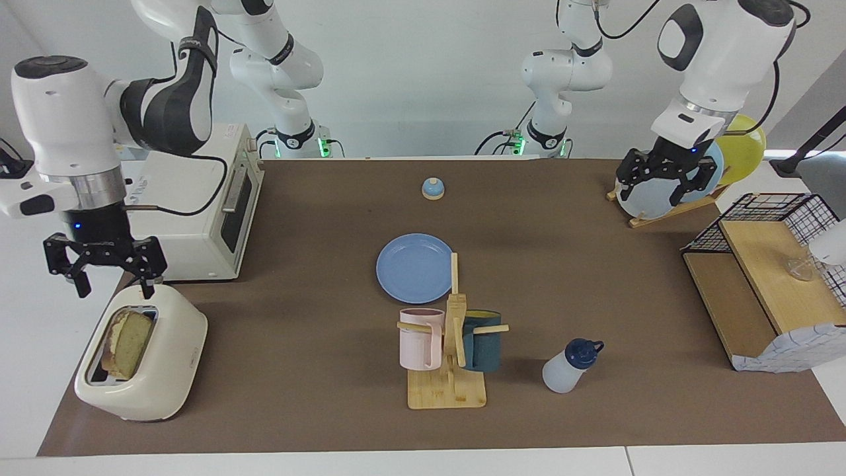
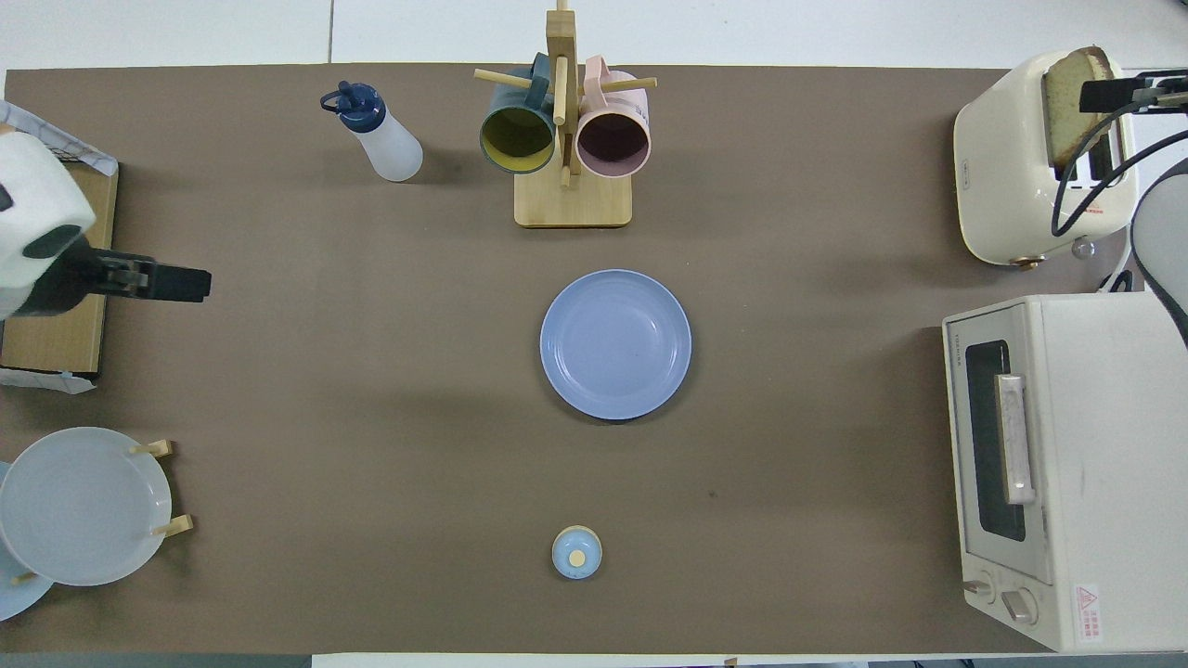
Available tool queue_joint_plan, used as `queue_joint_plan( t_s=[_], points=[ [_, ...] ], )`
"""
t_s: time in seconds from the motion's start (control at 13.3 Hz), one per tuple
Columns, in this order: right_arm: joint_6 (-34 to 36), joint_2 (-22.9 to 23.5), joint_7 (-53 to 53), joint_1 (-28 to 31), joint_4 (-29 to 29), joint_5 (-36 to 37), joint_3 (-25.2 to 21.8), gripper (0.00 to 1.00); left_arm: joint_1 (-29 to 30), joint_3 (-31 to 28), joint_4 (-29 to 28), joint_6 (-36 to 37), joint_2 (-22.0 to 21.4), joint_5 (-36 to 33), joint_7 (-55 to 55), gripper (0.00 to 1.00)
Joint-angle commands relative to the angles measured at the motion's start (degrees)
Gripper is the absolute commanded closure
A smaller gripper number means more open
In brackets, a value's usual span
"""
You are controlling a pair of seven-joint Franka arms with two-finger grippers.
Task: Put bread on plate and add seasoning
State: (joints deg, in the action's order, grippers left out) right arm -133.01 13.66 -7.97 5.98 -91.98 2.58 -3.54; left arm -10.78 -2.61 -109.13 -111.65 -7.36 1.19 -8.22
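Next, the right gripper grabs the bread by its exposed top edge [image 2: 1095, 67], since the toaster slot closes around the bread's lower part.
The bread [image 1: 129, 344] stands upright in the slot of a cream toaster [image 1: 168, 370] at the right arm's end of the table; it also shows in the overhead view [image 2: 1075, 97]. My right gripper [image 1: 114, 285] hangs open just above the toaster, not touching the bread. The blue plate [image 1: 415, 268] lies bare at the table's middle. The seasoning bottle [image 1: 570, 367], whitish with a navy cap, stands farther from the robots than the plate, beside the mug tree. My left gripper [image 1: 653, 193] is open and empty by the wire-basket shelf.
A white toaster oven [image 1: 198, 211] stands beside the toaster, nearer to the robots. A wooden mug tree [image 1: 449, 350] holds a pink and a teal mug. A small bell [image 1: 433, 189] sits near the robots. Pale plates on a rack [image 2: 83, 506] and a wire-basket shelf [image 1: 767, 264] stand at the left arm's end.
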Motion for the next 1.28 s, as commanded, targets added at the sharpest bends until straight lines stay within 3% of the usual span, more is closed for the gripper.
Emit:
queue_joint_plan(
  t_s=[0.0,0.15,0.3,0.45,0.6,0.68,0.75,0.83,0.9,1.05,1.21],
  points=[
    [-1.9,0.39,-0.64,0.52,-1.19,-3.71,0.38,0.0,-3.63,-0.47,-8.61,-10.55,-2.92,0.4,0.48,0.0],
    [-3.12,1.18,-2.05,0.87,-1.1,-4.16,0.38,0.09,-5.82,-0.38,-14.94,-19.7,-3.01,0.4,3.28,0.0],
    [-6.11,3.02,-2.14,0.87,-1.1,-6.17,0.38,0.17,-9.51,-0.47,-24.59,-36.88,-1.96,0.4,6.97,0.0],
    [-8.31,4.7,-2.48,0.78,-1.1,-6.09,0.38,0.23,-12.15,-0.47,-30.42,-53.77,3.37,0.48,8.57,0.0],
    [-8.41,4.7,-4.67,0.87,-1.1,-6.18,0.38,0.3,-13.56,-0.47,-30.97,-62.94,9.09,0.57,8.66,0.0],
    [-8.41,4.7,-5.21,0.87,-1.27,-6.27,0.38,0.4,-13.66,-0.56,-31.05,-66.38,10.86,0.66,8.57,0.0],
    [-8.15,4.7,-5.39,0.87,-1.45,-6.27,0.38,0.54,-14.09,-0.56,-30.97,-70.33,12.88,0.75,8.57,0.0],
    [-7.71,4.7,-6.96,0.96,-1.28,-6.09,0.38,0.82,-14.36,-0.65,-30.97,-75.94,15.51,0.92,8.57,0.0],
    [-7.27,4.62,-10.28,1.13,-1.01,-6.09,0.29,1.0,-14.36,-0.73,-30.97,-81.3,18.23,1.36,8.57,0.0],
    [-2.46,4.7,-14.78,2.63,1.6,-6.0,0.47,1.0,-15.14,-1.17,-30.18,-88.89,22.72,5.56,8.4,0.0],
    [4.65,4.97,-15.5,2.98,5.82,-5.39,0.47,1.0,-18.56,-4.75,-26.68,-88.65,25.01,6.63,8.4,0.0]
  ],
)
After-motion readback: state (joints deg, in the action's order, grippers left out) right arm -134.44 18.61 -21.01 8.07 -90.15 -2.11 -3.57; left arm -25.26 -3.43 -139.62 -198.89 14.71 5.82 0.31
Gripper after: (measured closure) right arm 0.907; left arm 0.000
